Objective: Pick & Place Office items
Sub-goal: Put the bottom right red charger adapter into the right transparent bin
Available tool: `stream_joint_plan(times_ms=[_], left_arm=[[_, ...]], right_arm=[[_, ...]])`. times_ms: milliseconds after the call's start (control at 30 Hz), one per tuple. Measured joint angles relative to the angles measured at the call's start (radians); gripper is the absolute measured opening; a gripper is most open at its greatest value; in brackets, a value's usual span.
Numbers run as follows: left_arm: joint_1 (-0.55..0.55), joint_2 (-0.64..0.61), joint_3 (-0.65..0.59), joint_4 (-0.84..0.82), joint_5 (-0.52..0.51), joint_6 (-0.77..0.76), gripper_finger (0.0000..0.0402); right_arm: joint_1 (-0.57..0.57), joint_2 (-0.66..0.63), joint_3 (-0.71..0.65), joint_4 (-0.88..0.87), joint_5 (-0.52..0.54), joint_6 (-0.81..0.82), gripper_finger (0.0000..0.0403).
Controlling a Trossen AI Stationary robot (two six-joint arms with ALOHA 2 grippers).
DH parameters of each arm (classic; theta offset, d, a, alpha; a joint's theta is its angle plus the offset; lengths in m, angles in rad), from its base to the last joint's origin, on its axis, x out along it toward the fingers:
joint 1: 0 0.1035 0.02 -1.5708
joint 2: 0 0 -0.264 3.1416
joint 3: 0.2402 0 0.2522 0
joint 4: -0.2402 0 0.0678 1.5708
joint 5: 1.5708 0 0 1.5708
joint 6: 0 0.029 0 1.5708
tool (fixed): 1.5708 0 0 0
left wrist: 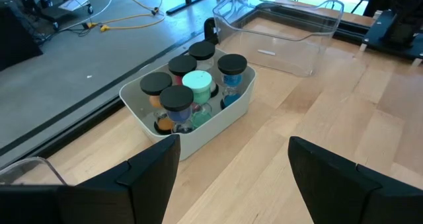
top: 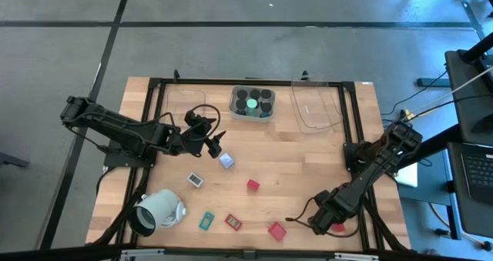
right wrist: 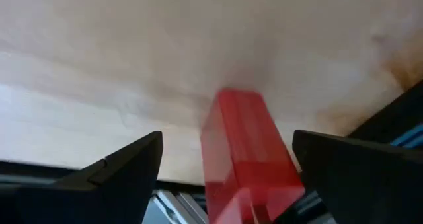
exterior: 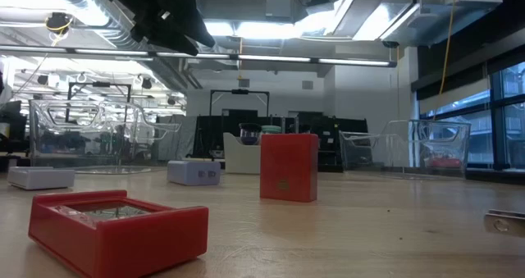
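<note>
I need to set the red block into the clear tray [top: 316,108], so I should next grab the block with my right gripper by its end [top: 337,228] with the metal prong.
My left gripper [top: 214,143] [left wrist: 234,151] is open and empty above the table's middle left, just far-left of the pale blue cube [top: 226,161] [exterior: 194,172]. My right gripper [top: 319,223] [right wrist: 226,141] is low at the near right corner and open. Its fingers stand on either side of a red block [right wrist: 246,158] [top: 337,228] with a gap on each side. On the wood lie a white rectangle [top: 195,180], a red block [top: 253,185] [exterior: 289,166], a teal rectangle [top: 206,220], a red rectangle [top: 233,222] [exterior: 119,229] and another red piece [top: 276,230].
A small bin [top: 252,103] [left wrist: 244,105] of black-lidded jars, one green-topped, stands at the far edge, with a clear tray [top: 316,105] [left wrist: 291,32] to its right. A white hollow cylinder [top: 156,211] lies on its side near the near left corner. A black frame rims the table.
</note>
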Motion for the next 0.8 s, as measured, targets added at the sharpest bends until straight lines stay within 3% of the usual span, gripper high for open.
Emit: stream_joint_plan(times_ms=[167, 667, 800], left_arm=[[0.000, 0.000, 0.000, 0.000, 0.000, 0.000, 0.0278], [0.000, 0.000, 0.000, 0.000, 0.000, -0.010, 0.0278], [0.000, 0.000, 0.000, 0.000, 0.000, -0.010, 0.0278]], right_arm=[[0.031, 0.000, 0.000, 0.004, -0.088, 0.003, 0.0306], [0.052, -0.002, 0.000, 0.011, -0.061, 0.019, 0.0127], [0.051, -0.006, 0.000, 0.010, -0.055, 0.007, 0.0123]])
